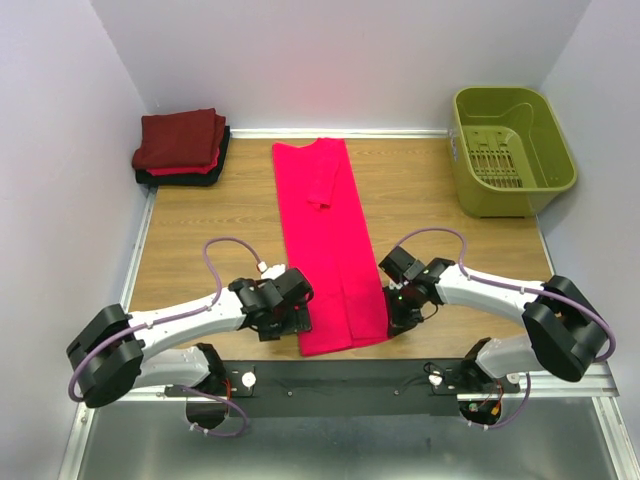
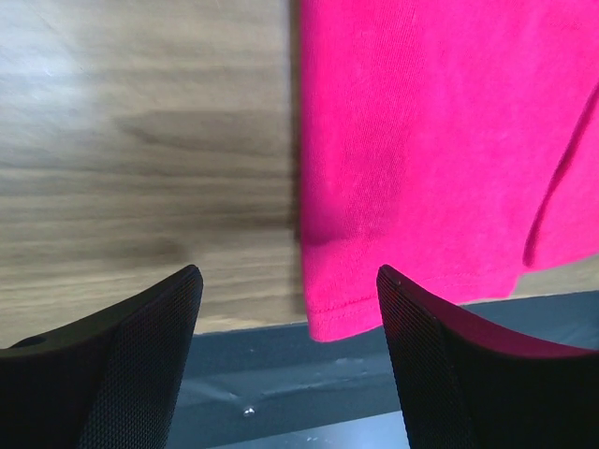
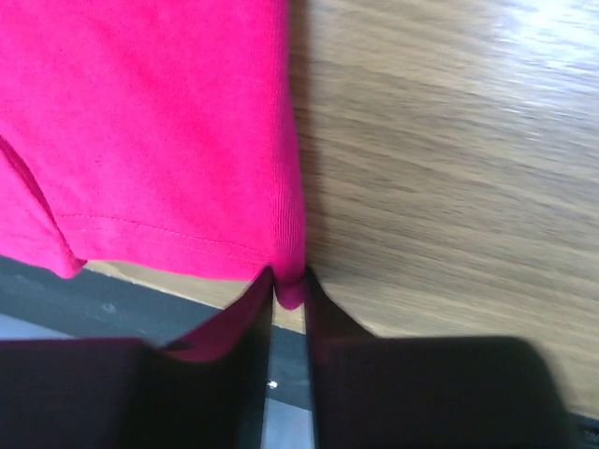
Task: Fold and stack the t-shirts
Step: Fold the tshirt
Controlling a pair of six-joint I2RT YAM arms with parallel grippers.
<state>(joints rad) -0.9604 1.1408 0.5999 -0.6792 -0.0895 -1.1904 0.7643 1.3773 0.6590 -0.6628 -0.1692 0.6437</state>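
My left fingers are still short of the t-shirt's hem corner, so closing now would miss it. My left gripper moves toward that corner next, before closing.
A bright pink-red t-shirt (image 1: 325, 240) lies folded into a long strip down the middle of the wooden table, its hem at the near edge. My left gripper (image 1: 297, 322) is open at the strip's near left corner; in the left wrist view the hem corner (image 2: 337, 318) lies between the spread fingers (image 2: 140, 337). My right gripper (image 1: 392, 322) is shut on the near right corner of the shirt (image 3: 292, 281). A stack of folded dark maroon, red and black t-shirts (image 1: 182, 147) sits at the far left.
An olive-green plastic basket (image 1: 510, 150) stands at the far right. The table's near edge and a black mounting bar (image 1: 340, 375) lie just below the shirt's hem. White walls close in the left, back and right sides.
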